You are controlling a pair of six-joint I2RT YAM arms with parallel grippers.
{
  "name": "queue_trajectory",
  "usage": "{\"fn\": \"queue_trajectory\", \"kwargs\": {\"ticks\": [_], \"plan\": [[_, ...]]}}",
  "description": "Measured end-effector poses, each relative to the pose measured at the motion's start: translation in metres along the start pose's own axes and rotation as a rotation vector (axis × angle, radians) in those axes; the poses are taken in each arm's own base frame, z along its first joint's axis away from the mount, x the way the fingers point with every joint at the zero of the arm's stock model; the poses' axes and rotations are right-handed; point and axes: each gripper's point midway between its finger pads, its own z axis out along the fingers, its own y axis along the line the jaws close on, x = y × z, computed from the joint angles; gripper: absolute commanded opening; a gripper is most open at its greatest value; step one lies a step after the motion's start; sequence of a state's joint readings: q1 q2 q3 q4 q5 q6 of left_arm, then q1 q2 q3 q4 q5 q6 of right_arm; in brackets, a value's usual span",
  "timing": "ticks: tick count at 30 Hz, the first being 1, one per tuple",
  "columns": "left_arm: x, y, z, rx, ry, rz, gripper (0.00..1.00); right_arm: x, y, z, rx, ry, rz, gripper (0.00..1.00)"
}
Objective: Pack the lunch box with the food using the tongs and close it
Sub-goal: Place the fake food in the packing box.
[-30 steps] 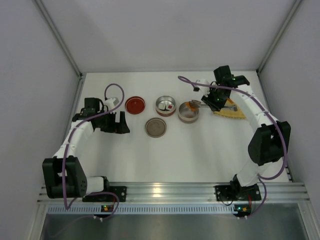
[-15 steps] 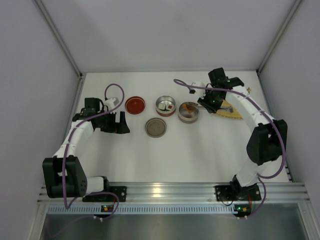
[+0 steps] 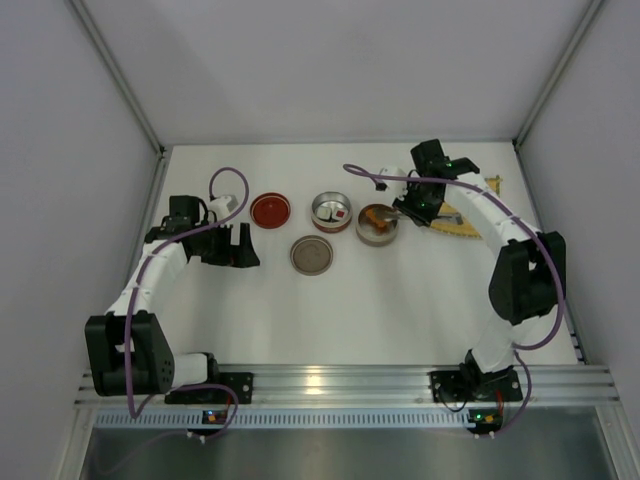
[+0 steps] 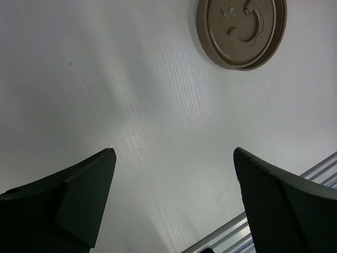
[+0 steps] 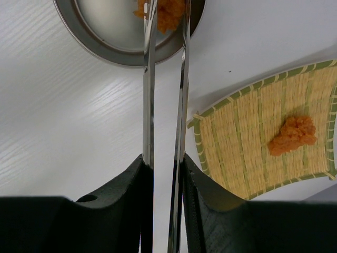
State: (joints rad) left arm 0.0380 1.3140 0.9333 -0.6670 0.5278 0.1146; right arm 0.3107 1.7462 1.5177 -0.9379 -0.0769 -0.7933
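The orange piece of food is pinched between the ends of the tongs inside the lunch box tin's rim, so it would land in the tin. My right gripper should open.
My right gripper [image 5: 163,161] is shut on the tongs [image 5: 149,79], whose two silver arms reach forward. Their tips pinch an orange piece of food [image 5: 164,11] just over the right tin [image 5: 121,55] of the lunch box. From above, that gripper [image 3: 413,205] hangs beside this tin [image 3: 377,236], between it and the mat. A second orange piece [image 5: 292,136] lies on the yellow woven mat [image 5: 247,153]. The left tin [image 3: 325,203] holds small white-and-dark pieces with some red. My left gripper [image 3: 235,246] stands open and empty at the far left.
A red lid [image 3: 270,210] lies left of the tins. A brown lid [image 3: 311,254] lies in front of them and shows at the top of the left wrist view [image 4: 242,29]. The metal rail [image 3: 330,378] runs along the near edge.
My right gripper has moved down a little at the right tin, carrying the orange piece in the tongs. The left arm has not moved.
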Motion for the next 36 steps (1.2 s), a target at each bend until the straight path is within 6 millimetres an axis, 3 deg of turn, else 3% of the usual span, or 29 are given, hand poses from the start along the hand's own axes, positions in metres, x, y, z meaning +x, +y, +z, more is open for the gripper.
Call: {"fn": "queue_trajectory", "kwargs": {"ticks": [6,13,27,32,36], "plan": [[0.001,0.001,0.001,0.001,0.007,-0.004,0.98,-0.002,-0.003,0.003,0.008,-0.005,-0.016,0.29],[0.002,0.002,0.003,0.001,0.013,-0.007,0.98,-0.003,-0.007,0.006,0.020,-0.005,-0.027,0.44],[0.003,0.002,0.004,0.002,0.017,-0.010,0.98,-0.004,-0.007,0.005,0.030,0.003,-0.046,0.44],[0.003,0.002,0.004,0.002,0.017,-0.010,0.98,-0.010,-0.008,-0.008,0.047,-0.031,-0.046,0.43],[0.003,0.002,0.004,0.001,0.017,-0.010,0.98,-0.018,-0.011,-0.033,0.091,-0.090,-0.048,0.42]]}}
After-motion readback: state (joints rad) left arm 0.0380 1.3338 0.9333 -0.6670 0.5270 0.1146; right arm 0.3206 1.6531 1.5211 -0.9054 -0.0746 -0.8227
